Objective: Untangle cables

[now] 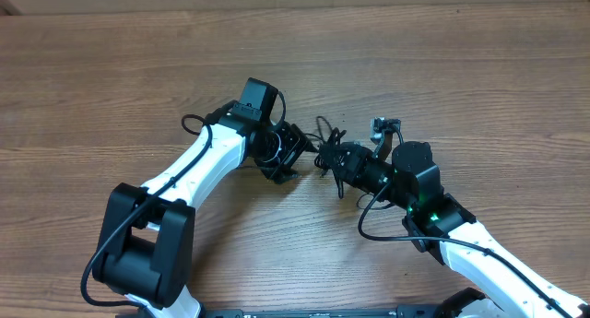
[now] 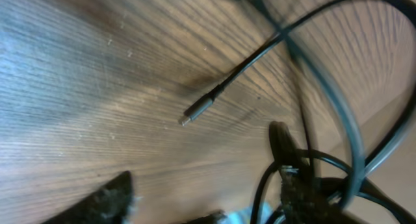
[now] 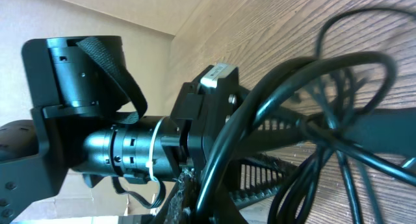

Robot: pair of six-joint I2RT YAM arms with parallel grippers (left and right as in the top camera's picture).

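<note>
The left gripper grabs a cable loop next, and the plug end stays free.
The cables (image 1: 329, 139) are thin black cords bunched in a small tangle on the wooden table, between my two grippers. My left gripper (image 1: 302, 150) sits just left of the tangle. In the left wrist view its fingers (image 2: 205, 199) are spread apart, with cable loops (image 2: 344, 113) by the right finger and a free plug end (image 2: 197, 110) lying on the wood. My right gripper (image 1: 337, 161) reaches into the tangle from the right. In the right wrist view its jaws (image 3: 221, 198) look closed on a thick-looking strand of the cables (image 3: 312, 87), with several loops fanning out beyond.
The wooden table (image 1: 461, 60) spreads all around the tangle. The left arm's wrist (image 3: 123, 146) fills the right wrist view close ahead. Both white arms come in from the near edge, with their own black wires along them (image 1: 387, 230).
</note>
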